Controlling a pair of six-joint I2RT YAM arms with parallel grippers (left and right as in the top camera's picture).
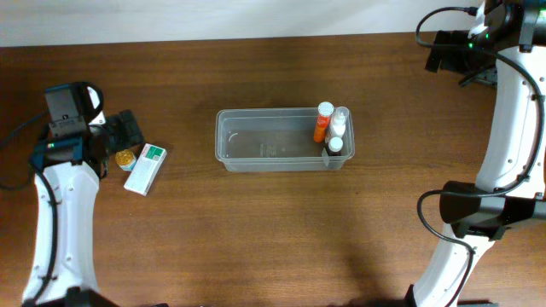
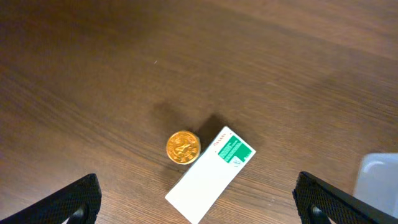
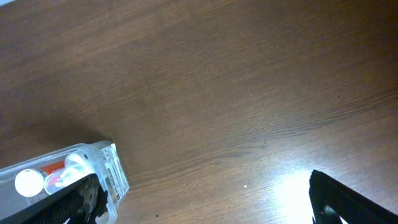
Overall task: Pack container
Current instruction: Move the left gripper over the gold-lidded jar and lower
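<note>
Next, my left gripper grabs the small gold-capped jar from above by its cap end (image 1: 125, 159), leaving its base free to pack it upright in the container (image 1: 256, 141).
The clear plastic container (image 1: 256, 141) sits mid-table with an orange bottle (image 1: 322, 122), a white bottle and a dark bottle with a white cap (image 1: 338, 128) standing at its right end. Its corner shows in the right wrist view (image 3: 102, 165) and at the left wrist view's right edge (image 2: 376, 180). A white-and-green box (image 1: 145, 168) and a small gold-capped jar (image 1: 125, 158) lie on the table at the left. In the left wrist view the box (image 2: 208, 177) and jar (image 2: 183, 147) lie between my open left fingers (image 2: 199, 208). My right gripper (image 3: 208, 208) is open and empty, high at the far right.
The wooden table (image 1: 273, 230) carries nothing else. The right arm stretches along the right edge, the left arm (image 1: 64, 196) along the left edge.
</note>
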